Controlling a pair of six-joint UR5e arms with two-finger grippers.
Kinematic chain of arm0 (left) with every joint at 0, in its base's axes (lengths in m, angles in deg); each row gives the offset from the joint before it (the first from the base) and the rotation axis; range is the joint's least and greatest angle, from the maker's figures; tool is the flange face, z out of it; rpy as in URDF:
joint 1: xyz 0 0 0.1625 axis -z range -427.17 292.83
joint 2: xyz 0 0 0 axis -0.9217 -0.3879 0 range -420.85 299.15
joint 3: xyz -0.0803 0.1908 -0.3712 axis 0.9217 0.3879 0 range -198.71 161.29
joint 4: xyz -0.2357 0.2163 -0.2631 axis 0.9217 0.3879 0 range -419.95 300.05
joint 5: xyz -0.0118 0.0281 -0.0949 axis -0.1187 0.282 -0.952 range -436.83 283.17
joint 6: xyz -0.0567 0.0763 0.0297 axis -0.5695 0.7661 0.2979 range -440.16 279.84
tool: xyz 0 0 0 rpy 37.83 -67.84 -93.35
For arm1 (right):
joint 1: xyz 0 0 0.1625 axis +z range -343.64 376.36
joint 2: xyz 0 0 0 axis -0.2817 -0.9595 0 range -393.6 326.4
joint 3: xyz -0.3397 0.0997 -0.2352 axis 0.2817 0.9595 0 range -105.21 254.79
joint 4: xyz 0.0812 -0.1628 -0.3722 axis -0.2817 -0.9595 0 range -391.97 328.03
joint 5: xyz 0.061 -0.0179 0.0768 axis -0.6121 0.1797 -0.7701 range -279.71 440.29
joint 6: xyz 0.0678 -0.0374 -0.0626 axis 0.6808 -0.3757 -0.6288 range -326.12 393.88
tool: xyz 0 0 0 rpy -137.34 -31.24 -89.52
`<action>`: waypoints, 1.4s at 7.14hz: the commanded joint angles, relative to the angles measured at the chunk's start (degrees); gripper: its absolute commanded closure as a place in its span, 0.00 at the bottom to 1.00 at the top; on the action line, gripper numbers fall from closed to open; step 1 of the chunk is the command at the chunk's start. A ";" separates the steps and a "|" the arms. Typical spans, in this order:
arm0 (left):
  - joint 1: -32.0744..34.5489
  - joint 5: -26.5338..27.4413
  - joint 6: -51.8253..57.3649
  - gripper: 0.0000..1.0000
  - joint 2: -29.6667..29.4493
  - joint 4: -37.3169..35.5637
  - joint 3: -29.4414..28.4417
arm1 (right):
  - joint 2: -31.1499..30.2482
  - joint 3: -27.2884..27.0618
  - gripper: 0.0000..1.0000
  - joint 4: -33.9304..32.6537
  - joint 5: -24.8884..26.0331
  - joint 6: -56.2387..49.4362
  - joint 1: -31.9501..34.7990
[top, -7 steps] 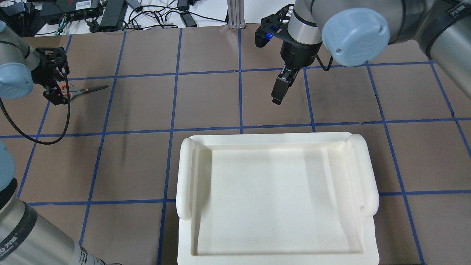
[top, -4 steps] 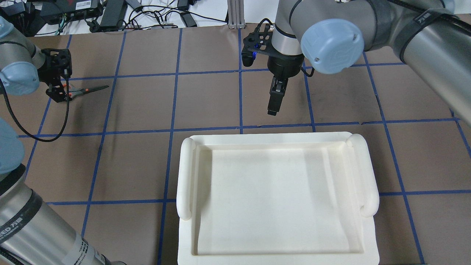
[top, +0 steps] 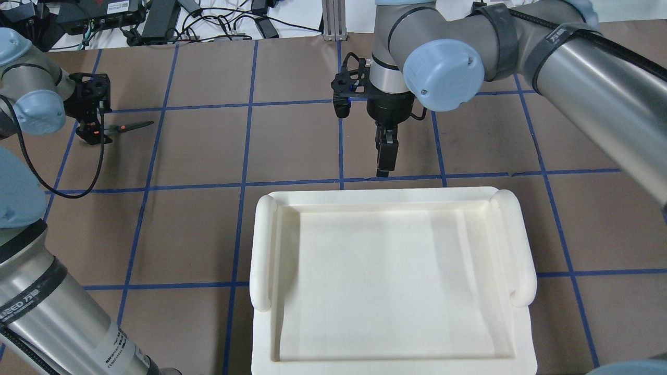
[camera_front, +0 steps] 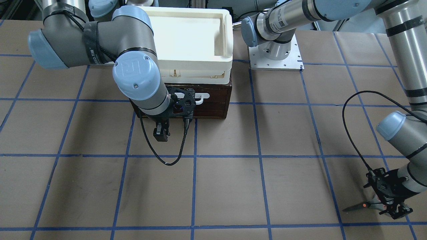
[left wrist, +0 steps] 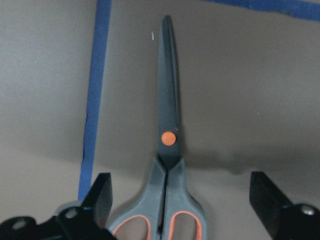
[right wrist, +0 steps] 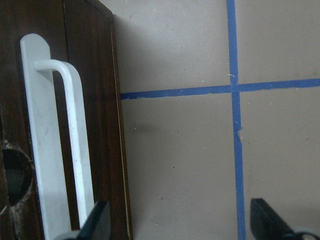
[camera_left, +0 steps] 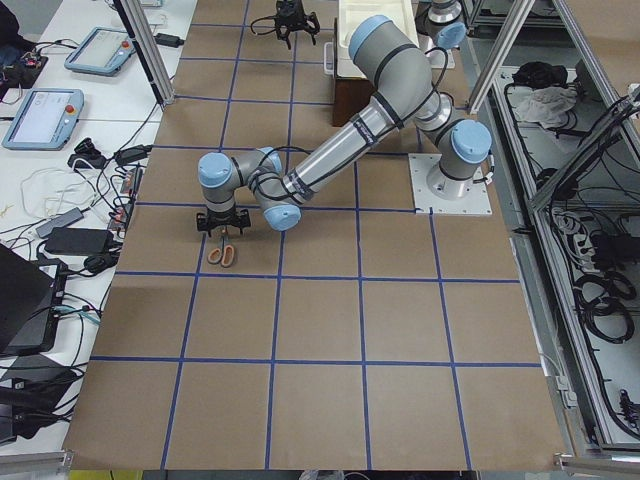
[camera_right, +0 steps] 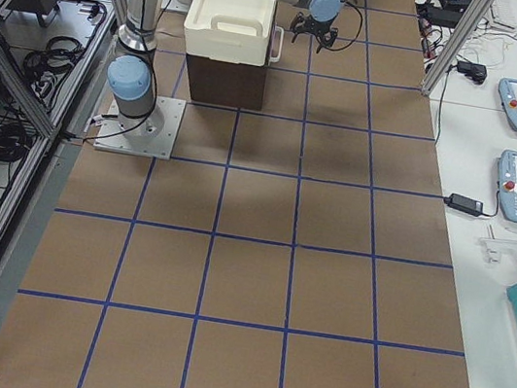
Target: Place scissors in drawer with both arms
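Note:
My left gripper is to grab the gray handle shanks of the scissors (top: 130,125) next, since the pointed blades lie beyond the orange pivot. Then the scissors can go in the drawer.
The scissors (top: 130,125) lie flat on the table at the far left, blades closed; they also show in the front view (camera_front: 358,207). My left gripper (top: 94,136) is open and low over the handle loops. In the left wrist view the scissors (left wrist: 169,131) lie between its fingers (left wrist: 101,196), apart from them. The dark brown drawer (camera_front: 210,106) is shut, its white handle (camera_front: 201,97) facing outward. My right gripper (camera_front: 160,136) is open and hangs just in front of that handle. In the right wrist view the handle (right wrist: 75,150) is to the left of the fingers (right wrist: 265,221).
A cream-white tray (top: 264,245) sits on top of the drawer box and hides it from overhead. Cables and power bricks (top: 156,21) lie beyond the table's far edge. The left arm's black cable (camera_front: 347,133) loops over the table.
My right gripper has moved left and closer to the tray's front edge. My left gripper has shifted right, over the scissors' handle loops. The scissors have not moved.

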 commanded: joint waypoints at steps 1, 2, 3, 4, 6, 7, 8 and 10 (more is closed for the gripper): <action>0.00 -0.02 1.20 0.10 -1.13 0.00 -0.47 | 1.14 0.02 0.00 0.66 -0.55 0.18 1.77; 0.00 0.15 1.20 0.10 -1.31 0.00 -0.47 | 1.75 0.10 0.00 1.27 -0.55 0.70 2.48; 0.00 0.24 1.38 0.11 -1.66 0.00 -0.47 | 1.67 0.45 0.00 1.54 -0.11 0.97 3.35; 0.00 0.24 2.08 0.13 -2.10 0.00 -0.47 | 1.58 0.45 0.00 2.50 0.50 1.41 4.23; 0.00 0.42 2.08 0.14 -2.28 0.00 -0.47 | 1.50 0.02 0.00 4.61 2.61 1.33 4.51; 0.00 0.59 2.95 0.53 -2.28 0.00 -0.55 | 1.49 -0.16 0.00 4.88 2.96 0.98 4.51; 0.00 0.85 4.44 1.00 -1.76 0.00 -0.55 | 1.49 -0.51 0.00 4.88 3.23 0.80 4.51; 0.00 0.95 4.98 1.00 -1.05 0.08 -0.47 | 1.58 -1.64 0.00 4.18 3.32 0.36 4.51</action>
